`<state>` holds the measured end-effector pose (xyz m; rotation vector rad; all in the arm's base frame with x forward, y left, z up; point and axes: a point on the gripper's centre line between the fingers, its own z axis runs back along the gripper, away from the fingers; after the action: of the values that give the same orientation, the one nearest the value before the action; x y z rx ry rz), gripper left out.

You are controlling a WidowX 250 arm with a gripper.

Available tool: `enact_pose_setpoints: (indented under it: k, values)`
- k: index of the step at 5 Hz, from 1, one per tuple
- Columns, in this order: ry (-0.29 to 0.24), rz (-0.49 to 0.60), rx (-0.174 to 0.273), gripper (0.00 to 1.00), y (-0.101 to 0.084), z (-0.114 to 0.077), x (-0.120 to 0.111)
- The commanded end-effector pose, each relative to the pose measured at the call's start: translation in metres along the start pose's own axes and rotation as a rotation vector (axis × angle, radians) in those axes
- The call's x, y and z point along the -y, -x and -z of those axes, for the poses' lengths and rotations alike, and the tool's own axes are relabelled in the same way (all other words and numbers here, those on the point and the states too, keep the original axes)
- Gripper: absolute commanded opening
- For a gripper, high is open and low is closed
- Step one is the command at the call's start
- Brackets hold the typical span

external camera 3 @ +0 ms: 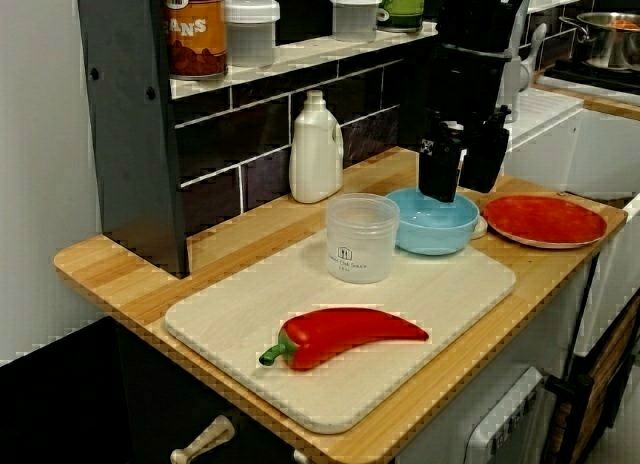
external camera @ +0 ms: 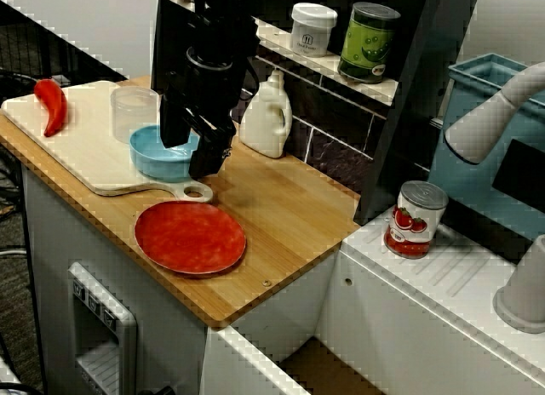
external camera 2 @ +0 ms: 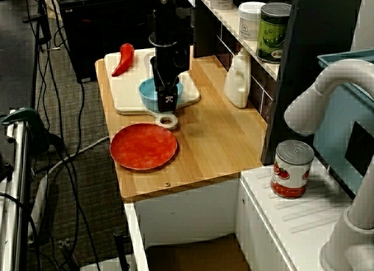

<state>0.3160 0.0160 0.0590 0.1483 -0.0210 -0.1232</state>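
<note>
I will next grab the blue bowl by its rim with my gripper. Then I will move the bowl off the cutting board and into the open drawer.
My black gripper hangs low over a light blue bowl on the near end of a pale cutting board. It is open and holds nothing. In the low view along the counter, the gripper has one finger over the bowl and the other just outside the rim on the plate side. Whether it touches the rim I cannot tell. In the high side view the gripper covers part of the bowl. A clear plastic cup stands beside the bowl.
A red pepper lies at the board's far end. A red plate sits on the wooden counter just off the board. A white bottle stands by the tiled wall under a shelf of jars. A tomato can stands on the white drainer.
</note>
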Motion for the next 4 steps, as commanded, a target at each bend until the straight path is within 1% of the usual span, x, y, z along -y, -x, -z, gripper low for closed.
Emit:
enact_pose_setpoints:
  k: [1, 2, 4]
  values:
    - [-0.005, -0.004, 0.047, 1.0, -0.0069, -0.0115, -0.0095]
    - [-0.01, -0.004, 0.045, 1.0, -0.0067, -0.0083, -0.0103]
    - [-0.012, -0.003, 0.052, 1.0, -0.0042, -0.0081, -0.0102]
